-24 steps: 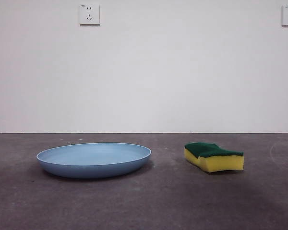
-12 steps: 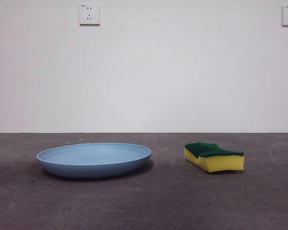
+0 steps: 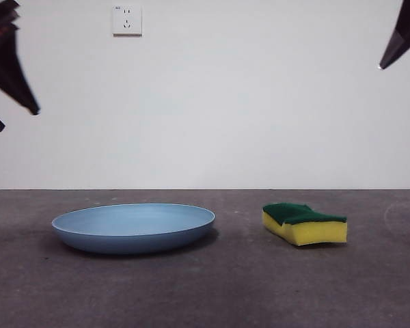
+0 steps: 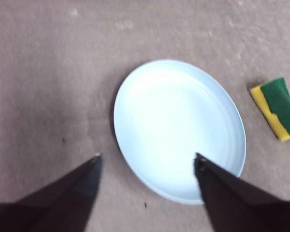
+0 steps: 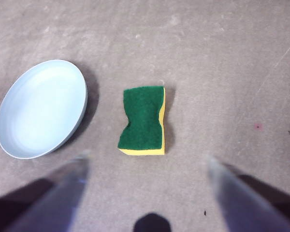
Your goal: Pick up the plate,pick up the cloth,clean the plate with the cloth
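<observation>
The robot's left gripper should hold the plate up for cleaning with the sponge, so it should next grab the light-blue plate by its rim (image 3: pixel 63 222).
The light-blue plate (image 3: pixel 134 227) lies flat on the grey table, left of centre in the front view. The cloth, a yellow sponge with a dark green top (image 3: pixel 305 223), lies to its right, apart from it. My left gripper (image 4: pixel 146 158) is open and empty, high above the plate (image 4: pixel 178 126); it shows as dark jaws at the top left of the front view (image 3: pixel 7 96). My right gripper (image 5: pixel 146 159) is open and empty, high above the sponge (image 5: pixel 143 120); one of its jaws shows at the top right of the front view (image 3: pixel 402 37). The plate also shows in the right wrist view (image 5: pixel 41 107).
A white wall stands behind the table with a socket (image 3: pixel 127 20) high up. The sponge also shows beside the plate in the left wrist view (image 4: pixel 277 108).
Both grippers have come down into the front view at its top corners. The plate and the sponge have not moved.
</observation>
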`<state>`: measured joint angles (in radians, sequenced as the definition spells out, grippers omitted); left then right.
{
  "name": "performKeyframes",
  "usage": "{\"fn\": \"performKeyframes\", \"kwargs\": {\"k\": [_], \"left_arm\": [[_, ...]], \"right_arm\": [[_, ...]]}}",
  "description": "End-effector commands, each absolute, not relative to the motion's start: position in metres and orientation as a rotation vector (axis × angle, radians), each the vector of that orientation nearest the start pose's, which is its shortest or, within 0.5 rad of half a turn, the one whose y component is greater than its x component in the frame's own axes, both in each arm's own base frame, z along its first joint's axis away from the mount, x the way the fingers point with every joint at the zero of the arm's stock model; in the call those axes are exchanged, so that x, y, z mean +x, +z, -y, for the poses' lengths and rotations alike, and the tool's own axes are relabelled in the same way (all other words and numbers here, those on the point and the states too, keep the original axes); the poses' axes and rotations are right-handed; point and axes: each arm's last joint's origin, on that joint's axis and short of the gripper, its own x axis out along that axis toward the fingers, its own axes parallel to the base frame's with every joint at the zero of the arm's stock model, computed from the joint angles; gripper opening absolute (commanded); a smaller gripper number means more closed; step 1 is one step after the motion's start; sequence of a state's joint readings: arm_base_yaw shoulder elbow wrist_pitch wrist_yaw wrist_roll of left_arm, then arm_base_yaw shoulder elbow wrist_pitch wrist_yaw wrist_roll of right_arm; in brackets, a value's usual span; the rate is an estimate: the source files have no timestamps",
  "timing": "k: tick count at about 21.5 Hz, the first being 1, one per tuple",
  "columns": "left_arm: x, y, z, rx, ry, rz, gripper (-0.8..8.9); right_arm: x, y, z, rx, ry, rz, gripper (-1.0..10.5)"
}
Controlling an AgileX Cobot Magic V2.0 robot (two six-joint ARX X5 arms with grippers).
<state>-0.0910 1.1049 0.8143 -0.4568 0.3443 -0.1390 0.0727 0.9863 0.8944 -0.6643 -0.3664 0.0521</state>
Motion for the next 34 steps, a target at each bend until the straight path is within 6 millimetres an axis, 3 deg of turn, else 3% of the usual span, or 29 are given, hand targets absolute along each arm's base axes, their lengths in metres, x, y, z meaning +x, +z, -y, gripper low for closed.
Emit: {"fn": "performKeyframes", "kwargs": {"k": [1,5,9,11,17,25,26,28,34], "left_arm": [[0.245,0.267,0.032,-0.219,-0.366,-0.794,4.07],[0.292,0.260,0.044,-0.199,-0.377,-0.922,4.06],[0.325,0.235,0.058,-0.170,-0.359,-1.017,4.06],[0.332,0.218,0.061,-0.118,-0.289,-1.060,4.06],[0.344,0.178,0.070,-0.105,-0.295,-1.168,4.05],[0.349,0.157,0.083,-0.082,-0.317,-1.201,3.96],[0.348,0.157,0.083,-0.079,-0.315,-1.201,3.24],[0.348,0.157,0.083,-0.071,-0.322,-1.200,0.15],[0.346,0.157,0.083,-0.027,-0.349,-1.211,-0.08]], "right_arm": [[0.192,0.297,-0.025,0.150,0.402,-0.756,4.4],[0.192,0.297,-0.025,0.150,0.402,-0.757,4.4],[0.192,0.297,-0.025,0.150,0.402,-0.757,4.4],[0.192,0.297,-0.025,0.150,0.402,-0.757,4.4],[0.192,0.297,-0.025,0.150,0.402,-0.757,4.4],[0.192,0.297,-0.025,0.150,0.402,-0.756,4.4],[0.192,0.297,-0.025,0.150,0.402,-0.756,4.4],[0.192,0.297,-0.025,0.150,0.402,-0.755,4.4],[0.194,0.299,-0.025,0.147,0.407,-0.734,4.4]]}}
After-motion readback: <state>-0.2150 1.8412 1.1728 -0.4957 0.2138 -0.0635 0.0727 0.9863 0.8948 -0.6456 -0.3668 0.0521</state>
